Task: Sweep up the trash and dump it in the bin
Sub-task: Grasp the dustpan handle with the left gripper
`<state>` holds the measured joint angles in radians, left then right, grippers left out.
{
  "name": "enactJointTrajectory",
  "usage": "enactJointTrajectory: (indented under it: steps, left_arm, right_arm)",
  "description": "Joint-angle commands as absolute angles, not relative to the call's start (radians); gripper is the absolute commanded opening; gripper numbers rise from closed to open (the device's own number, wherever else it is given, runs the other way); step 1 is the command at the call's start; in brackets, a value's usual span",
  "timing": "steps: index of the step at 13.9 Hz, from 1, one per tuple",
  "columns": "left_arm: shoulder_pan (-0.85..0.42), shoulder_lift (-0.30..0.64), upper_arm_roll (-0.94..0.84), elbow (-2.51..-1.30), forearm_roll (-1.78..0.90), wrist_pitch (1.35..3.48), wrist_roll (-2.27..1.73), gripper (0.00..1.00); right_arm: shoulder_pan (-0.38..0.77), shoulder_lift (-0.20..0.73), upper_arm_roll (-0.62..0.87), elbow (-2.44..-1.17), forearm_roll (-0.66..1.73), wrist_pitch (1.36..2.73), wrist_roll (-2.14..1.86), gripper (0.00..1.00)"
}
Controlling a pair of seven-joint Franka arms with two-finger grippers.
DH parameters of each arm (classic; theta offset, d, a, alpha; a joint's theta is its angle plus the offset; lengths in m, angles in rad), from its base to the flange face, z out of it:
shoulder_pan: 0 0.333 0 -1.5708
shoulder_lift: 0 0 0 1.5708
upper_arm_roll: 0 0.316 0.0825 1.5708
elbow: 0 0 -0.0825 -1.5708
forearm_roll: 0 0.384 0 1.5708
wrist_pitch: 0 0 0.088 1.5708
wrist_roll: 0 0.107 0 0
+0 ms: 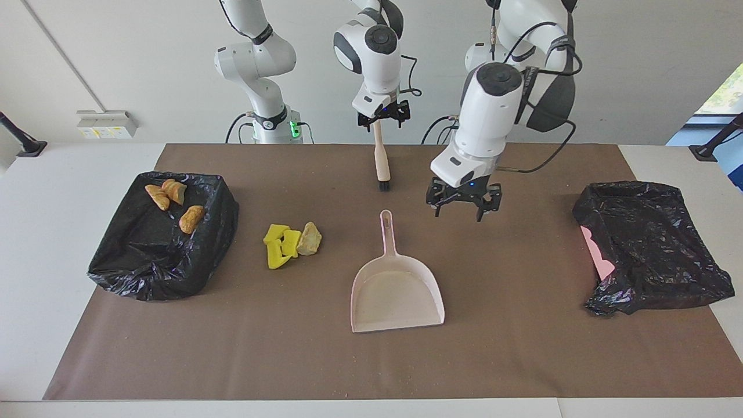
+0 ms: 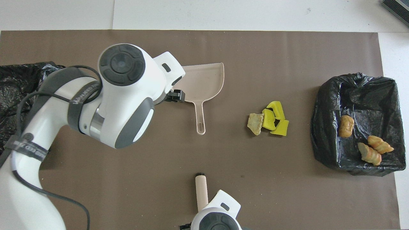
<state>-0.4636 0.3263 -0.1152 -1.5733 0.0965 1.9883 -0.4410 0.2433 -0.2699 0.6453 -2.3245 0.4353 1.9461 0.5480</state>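
The left gripper picks up the dustpan by its narrow handle (image 2: 199, 118) next, since the dustpan's broad scoop (image 2: 205, 81) spreads far wider than my fingertips open.
The trash, yellow wedges (image 1: 281, 245) (image 2: 274, 119) and a pale beige chunk (image 1: 309, 238) (image 2: 255, 123), lies in a small heap on the brown mat between the dustpan and the bin. The beige dustpan (image 1: 397, 299) (image 2: 203, 80) lies flat, with its handle (image 1: 388, 232) pointing toward the robots. My left gripper (image 1: 461, 215) (image 2: 174, 95) hangs open and high above the mat beside that handle, toward the left arm's end, holding nothing. My right gripper (image 1: 383, 122) is open at the handle of a brush (image 1: 381, 159) (image 2: 201, 188), which lies flat on the mat with its bristles pointing away from the robots. The black-lined bin (image 1: 139, 261) (image 2: 329, 105) holds three orange-brown pieces.
A second black bag (image 1: 650, 244) (image 2: 16, 92) with a pink edge showing lies at the left arm's end of the mat. White table borders the mat on all sides but the robots'. A cable trails from the left wrist.
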Motion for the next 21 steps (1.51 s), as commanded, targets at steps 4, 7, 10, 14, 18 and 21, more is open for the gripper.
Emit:
enactJointTrajectory:
  steps: [4,7,10,14,18,21]
  left_arm:
    - [-0.600,0.489,-0.100,-1.566,0.127,2.117,-0.676,1.00]
    - [-0.597,0.497,-0.097,-1.575,0.129,2.164,-0.707,1.00]
    - [-0.601,0.494,-0.097,-1.603,0.127,2.165,-0.707,0.97]
    - [-0.592,0.492,-0.092,-1.595,0.132,2.161,-0.700,0.37]
    - [-0.584,0.479,-0.094,-1.594,0.135,2.166,-0.672,0.00]
    - [-0.548,0.433,-0.095,-1.603,0.130,2.152,-0.565,0.00]
  right_arm:
    - [0.371,-0.368,0.641,-2.548,0.540,2.118,0.500,1.00]
    - [0.406,-0.333,0.643,-2.577,0.549,2.187,0.537,1.00]
    - [0.430,-0.290,0.643,-2.577,0.549,2.240,0.565,1.00]
    - [0.439,-0.253,0.644,-2.579,0.548,2.278,0.565,1.00]
    - [0.442,-0.253,0.644,-2.577,0.528,2.273,0.565,0.57]
    - [0.445,-0.253,0.644,-2.576,0.500,2.266,0.593,0.05]
